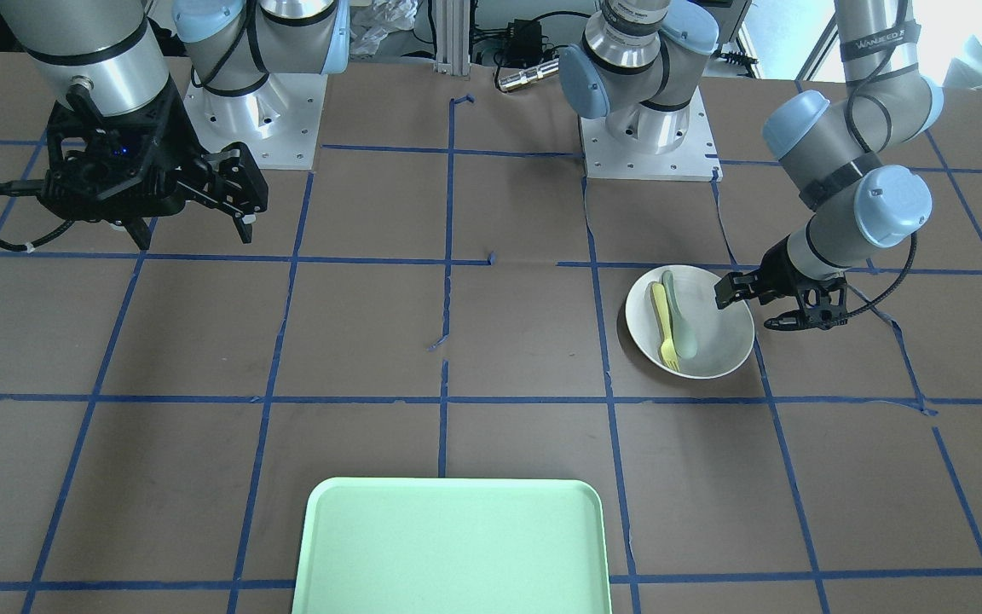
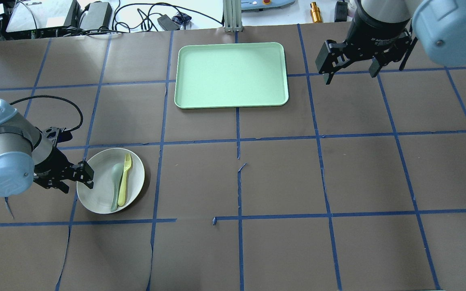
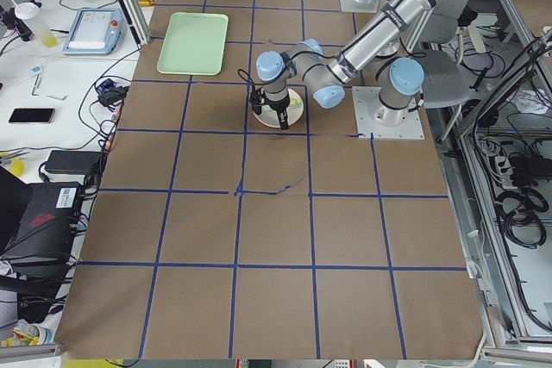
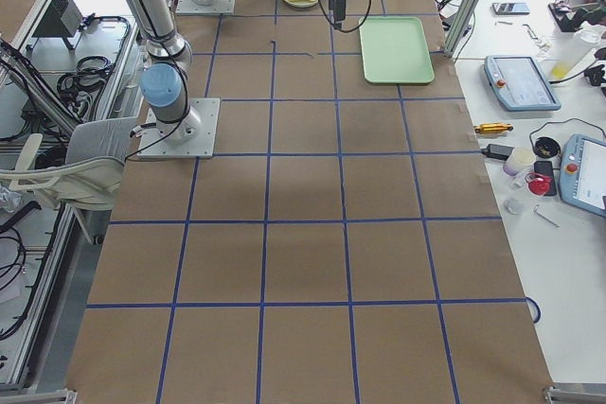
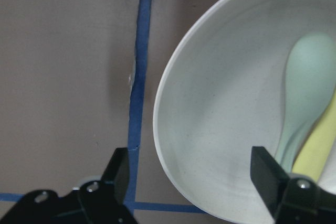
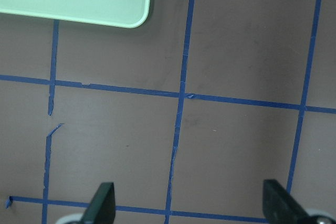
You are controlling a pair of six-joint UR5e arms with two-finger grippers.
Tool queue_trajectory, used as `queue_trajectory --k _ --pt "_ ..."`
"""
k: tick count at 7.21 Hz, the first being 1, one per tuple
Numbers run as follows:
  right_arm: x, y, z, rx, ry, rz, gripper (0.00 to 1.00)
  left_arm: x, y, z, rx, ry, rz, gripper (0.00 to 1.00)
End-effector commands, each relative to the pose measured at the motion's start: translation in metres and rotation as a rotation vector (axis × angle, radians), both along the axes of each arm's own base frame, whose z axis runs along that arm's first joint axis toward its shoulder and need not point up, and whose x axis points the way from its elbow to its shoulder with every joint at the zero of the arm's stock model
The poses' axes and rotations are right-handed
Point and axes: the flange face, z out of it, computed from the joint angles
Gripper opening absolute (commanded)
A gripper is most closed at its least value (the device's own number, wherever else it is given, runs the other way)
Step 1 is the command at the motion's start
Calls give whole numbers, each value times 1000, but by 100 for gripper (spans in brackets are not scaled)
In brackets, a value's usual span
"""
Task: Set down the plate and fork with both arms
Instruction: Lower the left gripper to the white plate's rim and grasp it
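I will grab the plate by its rim with my left gripper next, to put it with the plate's fork in the tray [image 1: 452,542].
The off-white plate [image 2: 99,194] lies on the table at my left, also in the front view [image 1: 717,341]. On it lie the yellow fork [image 2: 124,180] and a pale grey-green spoon [image 2: 115,184] side by side. My left gripper [image 2: 74,181] is open and low. In the left wrist view [image 5: 191,182] its jaws straddle the plate's near rim [image 5: 173,171], one finger outside and one over the inside. My right gripper [image 2: 350,72] is open and empty, held high to the right of the tray; it also shows in the front view [image 1: 193,234].
A mint-green rectangular tray [image 2: 231,74] lies at the far middle of the table, also in the front view [image 1: 453,546]. Brown table covering with blue tape grid lines. Cables and equipment lie beyond the far edge.
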Motion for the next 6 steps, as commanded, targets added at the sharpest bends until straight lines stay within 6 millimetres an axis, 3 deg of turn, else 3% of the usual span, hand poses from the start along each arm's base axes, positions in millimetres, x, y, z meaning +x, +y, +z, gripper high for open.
queue_trajectory --k 1,2,3,6 --pt "0 0 0 0 0 0 100 8 -3 -16 9 -6 9 63" --pt "0 0 0 0 0 0 100 9 -4 -17 9 -6 9 37" --pt "0 0 0 0 0 0 100 9 -5 -15 4 -7 11 2" --pt "0 0 -1 2 0 0 100 10 -9 -12 -16 -2 7 0"
